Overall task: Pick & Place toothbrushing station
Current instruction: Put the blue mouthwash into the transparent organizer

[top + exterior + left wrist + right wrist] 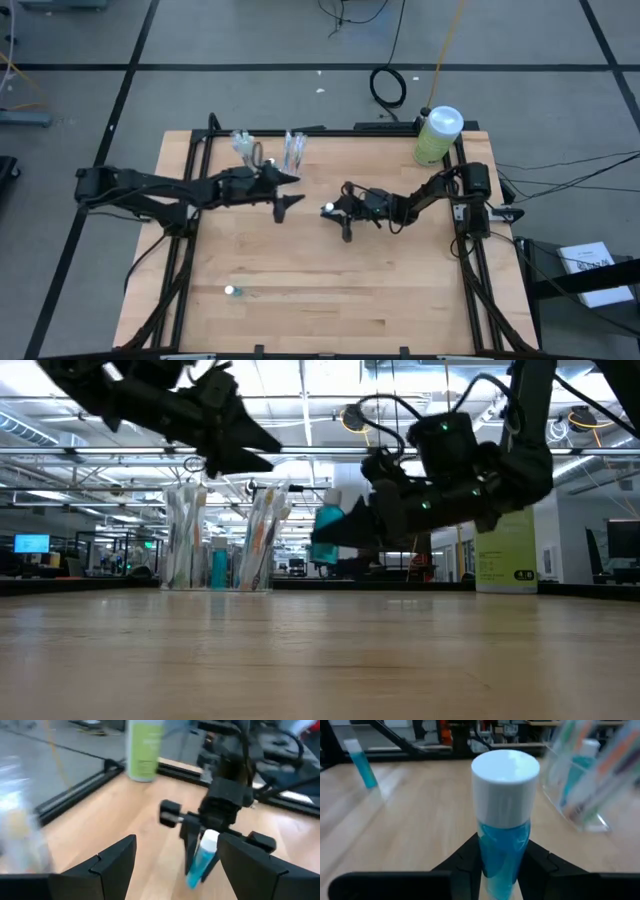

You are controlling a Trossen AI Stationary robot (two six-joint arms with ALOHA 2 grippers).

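Note:
I need to grab the small blue tube by its white cap next with my left gripper. Then I can place the tube in the toothbrushing station (268, 150).
The toothbrushing station (268, 150) is a pair of clear plastic holders with brushes standing at the table's far edge; it also shows in the low view (220, 550) and the right wrist view (585, 780). My right gripper (335, 212) is shut on a small blue tube with a white cap (505, 770) at mid-table. My left gripper (292, 192) is open and empty, just left of the tube and in front of the station, its fingers (115, 865) facing the right gripper. My right gripper pinches the tube's blue body (502, 847) below the white cap between its two fingers. The fingers come roughly level from the table's right side and lie across the tube. The tube stands roughly upright, cap up, lifted clear of the table (328, 522).
A large green bottle with a white cap (437, 135) stands at the far right corner. A second small blue tube (232, 291) stands near the front left. Black rails (200, 150) frame the table. Bare wood lies between the grippers and the near edge.

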